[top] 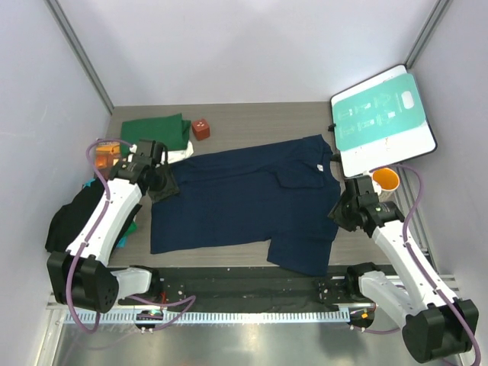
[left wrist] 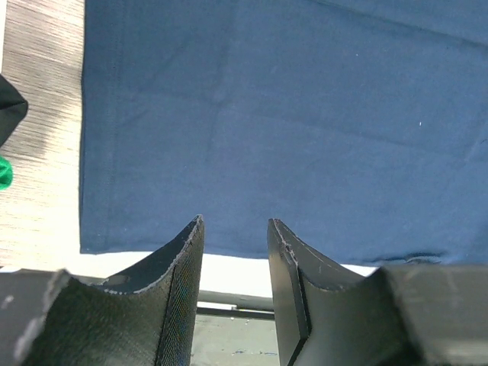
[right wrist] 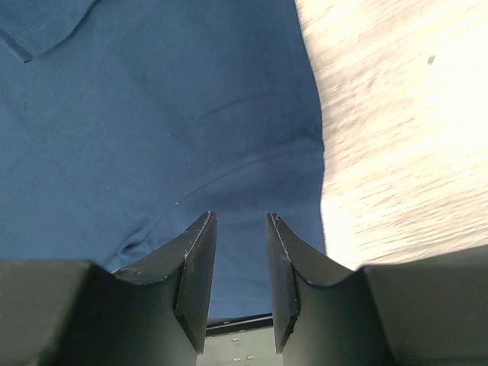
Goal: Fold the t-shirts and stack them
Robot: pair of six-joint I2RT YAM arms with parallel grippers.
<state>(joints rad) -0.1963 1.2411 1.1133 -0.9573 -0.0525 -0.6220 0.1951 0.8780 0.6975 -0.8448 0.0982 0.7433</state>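
Observation:
My right gripper pinches the navy t-shirt's outer edge beside the t-shirt's sleeve next, to fold that edge toward the t-shirt's other sleeve, which is already folded in.
A navy blue t-shirt [top: 236, 200] lies spread flat across the middle of the table, its folded-in sleeve and collar toward the right. It also shows in the left wrist view [left wrist: 267, 114] and the right wrist view [right wrist: 152, 114]. A folded dark green shirt [top: 156, 131] lies at the back left, with a strip of cream-white cloth [top: 178, 155] showing under it. My left gripper [top: 162, 183] [left wrist: 235, 221] is open and empty at the navy shirt's left end, near its hem. My right gripper [top: 345, 210] [right wrist: 240, 216] is open and empty over the shirt's right edge.
A teal-and-white board [top: 381, 118] leans at the back right, with an orange cup [top: 386, 180] below it. A small red cube [top: 200, 128] sits beside the green shirt. Black cloth [top: 69, 217] and an orange object [top: 107, 152] lie at the left edge.

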